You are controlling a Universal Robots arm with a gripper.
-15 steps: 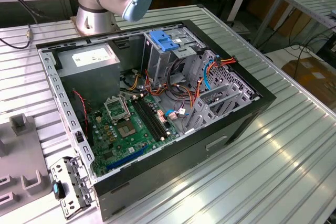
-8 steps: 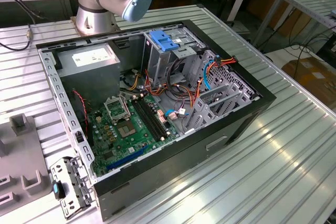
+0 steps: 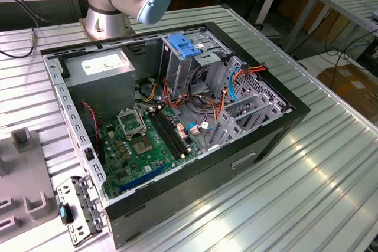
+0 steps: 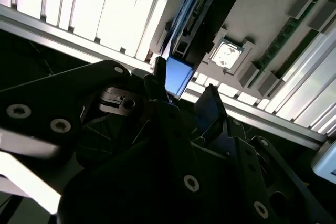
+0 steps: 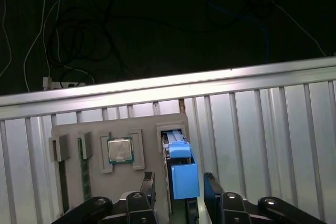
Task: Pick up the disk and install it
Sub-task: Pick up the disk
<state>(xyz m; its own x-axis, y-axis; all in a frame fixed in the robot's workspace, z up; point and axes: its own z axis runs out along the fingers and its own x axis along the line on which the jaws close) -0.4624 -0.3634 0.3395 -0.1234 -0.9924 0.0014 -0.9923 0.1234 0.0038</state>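
The gripper grabs the disk across its blue-railed edge (image 5: 185,181) next, which stands free, since the grey holder slot (image 5: 171,126) encloses the disk's base.
In the first wrist view the disk (image 5: 181,167) stands on edge in a slot of a grey holder plate (image 5: 79,132), its blue plastic rails facing the camera. My gripper (image 5: 178,184) straddles it, one dark finger on each side with a small gap to the rails, so it is open. The second wrist view gives the disk (image 4: 177,73) as a blue end with a black body running away from the camera. There too the gripper (image 4: 181,95) has a fingertip on either side of the disk.
The holder plate also carries a processor chip (image 5: 119,150) and a memory stick (image 5: 84,179). Beyond the ribbed metal table edge (image 5: 210,80) lie cables on a dark floor. In the exterior view an open computer case (image 3: 283,123) shows a blue bracket (image 3: 186,45) on its drive cage and a grey box (image 3: 100,78).
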